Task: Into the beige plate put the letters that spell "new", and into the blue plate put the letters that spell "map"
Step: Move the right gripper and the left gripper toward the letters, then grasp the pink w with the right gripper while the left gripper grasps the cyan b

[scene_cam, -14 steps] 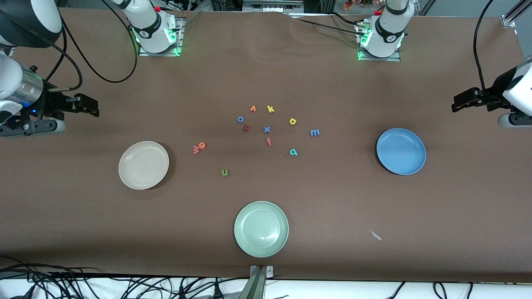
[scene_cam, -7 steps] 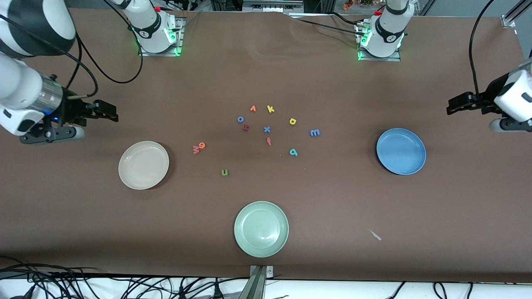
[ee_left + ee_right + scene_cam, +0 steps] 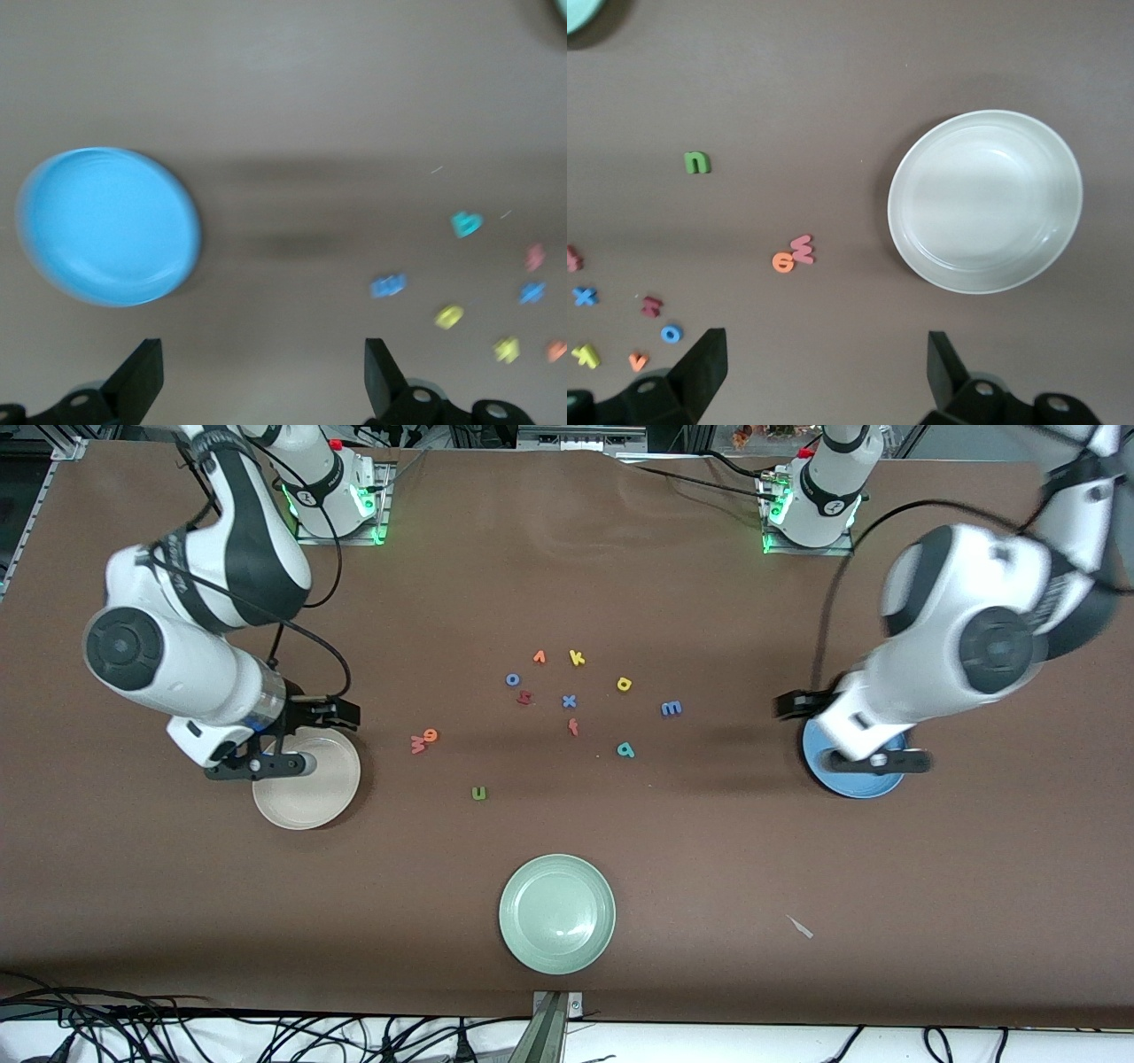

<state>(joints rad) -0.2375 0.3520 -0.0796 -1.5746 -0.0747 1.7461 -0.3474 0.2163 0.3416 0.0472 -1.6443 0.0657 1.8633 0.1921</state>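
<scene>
The left gripper takes the teal "a" by its rounded loop [image 3: 625,750] next, to spell "map" in the blue plate [image 3: 864,786].
The green "n" [image 3: 479,793] [image 3: 697,162], orange "e" [image 3: 431,734] [image 3: 782,262] and pink "w" [image 3: 417,744] [image 3: 803,249] lie on the table beside the empty beige plate [image 3: 310,802] [image 3: 985,202]. The blue "m" [image 3: 671,708] [image 3: 388,285], teal "a" [image 3: 625,750] [image 3: 465,224] and yellow "p" [image 3: 625,684] [image 3: 449,316] lie toward the empty blue plate [image 3: 864,786] [image 3: 106,226]. My right gripper [image 3: 341,714] [image 3: 824,354] hangs open over the beige plate's rim. My left gripper [image 3: 791,704] [image 3: 264,363] hangs open over the blue plate's rim. Neither holds anything.
A pale green plate [image 3: 556,912] sits near the front camera. Other letters cluster mid-table: orange v [image 3: 539,657], yellow k [image 3: 577,658], blue o [image 3: 512,679], a dark red letter [image 3: 524,697], blue x [image 3: 569,701], a red letter [image 3: 573,727]. A white scrap [image 3: 800,926] lies nearby.
Both arms have swung in from the table's ends, the right gripper to the beige plate and the left to the blue plate. Both stayed open. No letter has moved.
</scene>
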